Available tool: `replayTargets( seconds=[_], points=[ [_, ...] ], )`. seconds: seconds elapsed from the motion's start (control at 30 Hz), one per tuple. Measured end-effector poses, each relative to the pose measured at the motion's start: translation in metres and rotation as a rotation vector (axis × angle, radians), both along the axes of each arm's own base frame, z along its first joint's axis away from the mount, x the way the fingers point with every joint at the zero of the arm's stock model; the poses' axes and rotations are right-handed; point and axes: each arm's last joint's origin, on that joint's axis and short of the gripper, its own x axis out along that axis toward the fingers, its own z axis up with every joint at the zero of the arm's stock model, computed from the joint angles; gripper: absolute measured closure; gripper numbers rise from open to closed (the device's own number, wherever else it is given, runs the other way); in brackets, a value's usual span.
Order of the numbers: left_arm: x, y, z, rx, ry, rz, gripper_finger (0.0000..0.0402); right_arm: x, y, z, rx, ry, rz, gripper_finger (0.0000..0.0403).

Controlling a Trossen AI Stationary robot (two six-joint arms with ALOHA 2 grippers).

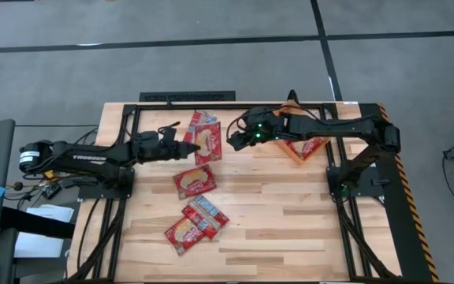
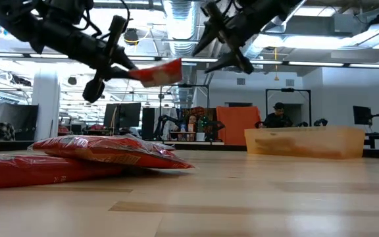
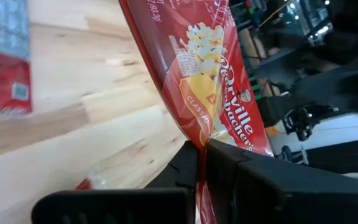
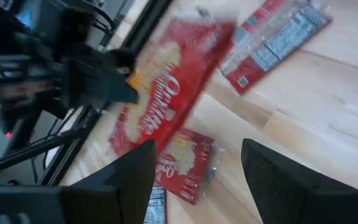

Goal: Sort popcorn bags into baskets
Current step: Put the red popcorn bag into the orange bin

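Note:
My right gripper grabs the red popcorn bag by its free edge [image 1: 219, 143] next, to sort the bag into the orange basket [image 1: 298, 154].
My left gripper [image 1: 186, 148] is shut on a red popcorn bag [image 2: 160, 72] and holds it in the air above the table's far middle. My right gripper [image 1: 231, 140] hangs open just right of that bag, its fingers apart [image 4: 194, 180] and empty. A second bag [image 1: 205, 120] lies flat near the far edge. More bags lie flat at the middle [image 1: 195, 181] and toward the near edge [image 1: 207, 214]. The orange basket [image 1: 298, 154] stands at the far right, partly under my right arm. My left gripper pinches one end of the popcorn bag [image 3: 197, 134] between its two fingers. The fingers come nearly level from the table's left. The bag sticks out beyond the fingertips toward the right, lifted clear of the table [image 2: 170, 69].
In the low view two bags [image 2: 104, 151] lie stacked on the left, and the basket [image 2: 304, 141] stands on the right. A black frame [image 1: 187, 98] runs along the far edge and down both sides. Bare wood lies between the bags and the right side.

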Motion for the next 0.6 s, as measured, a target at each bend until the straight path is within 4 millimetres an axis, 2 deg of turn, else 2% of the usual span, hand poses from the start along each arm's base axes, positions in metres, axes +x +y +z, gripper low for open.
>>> replayTargets(
  seconds=[0.13,0.23,0.37,0.43,0.53,0.6],
  points=[
    [0.003,0.001,0.009,0.032,-0.013,-0.003,0.0401,0.013,0.001,-0.006,0.007,-0.055,0.004,0.0143],
    [0.003,0.001,0.009,0.035,-0.003,-0.001,0.0401,0.023,0.002,-0.014,0.018,-0.083,0.023,0.0143],
    [0.003,0.001,0.008,0.031,0.002,0.000,0.0401,0.032,0.004,-0.014,0.028,-0.145,0.023,0.0143],
    [0.003,0.001,0.008,0.029,0.002,-0.002,0.0401,0.033,0.003,-0.021,0.036,-0.121,0.020,0.0144],
    [0.003,0.000,0.008,0.027,-0.001,-0.006,0.0401,0.033,0.003,-0.021,0.042,-0.122,0.012,0.0165],
    [0.003,0.000,0.008,0.027,-0.001,-0.006,0.0401,0.033,0.003,-0.020,0.036,-0.128,0.016,0.0197]
  ],
)
